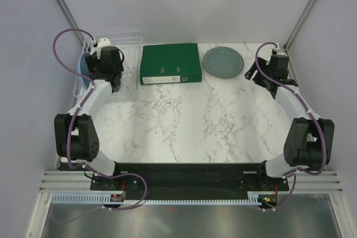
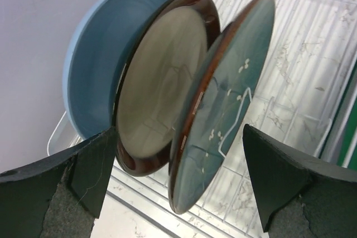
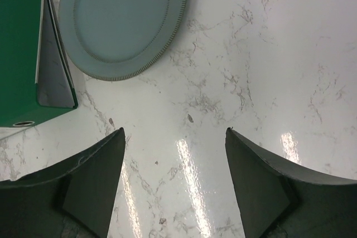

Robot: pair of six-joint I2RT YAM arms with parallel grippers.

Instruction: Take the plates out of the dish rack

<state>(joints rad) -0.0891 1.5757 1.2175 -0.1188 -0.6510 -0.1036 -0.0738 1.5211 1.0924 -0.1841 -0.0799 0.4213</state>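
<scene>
My left gripper's fingers are still above the plates, with the brown rim also in their gap, so it comes down first and only then closes.
Three plates stand on edge in the white wire dish rack (image 2: 312, 54): a light blue one (image 2: 95, 71) at the left, a reddish-brown one with a cream centre (image 2: 162, 87), and a dark grey-blue one (image 2: 228, 98) leaning to the right. My left gripper (image 2: 179, 128) is open just above them, and the lower rims of the brown and dark plates sit between its fingers without touching. A grey-green plate (image 3: 122, 20) lies flat on the table. My right gripper (image 3: 174, 130) is open over bare marble near it, holding nothing.
A green binder (image 1: 170, 63) lies between the dish rack (image 1: 131, 43) and the grey-green plate (image 1: 223, 61). The enclosure walls stand close behind the rack and along both sides. The left gripper (image 1: 109, 68) hangs over the rack, and the right gripper (image 1: 252, 74) is at the far right.
</scene>
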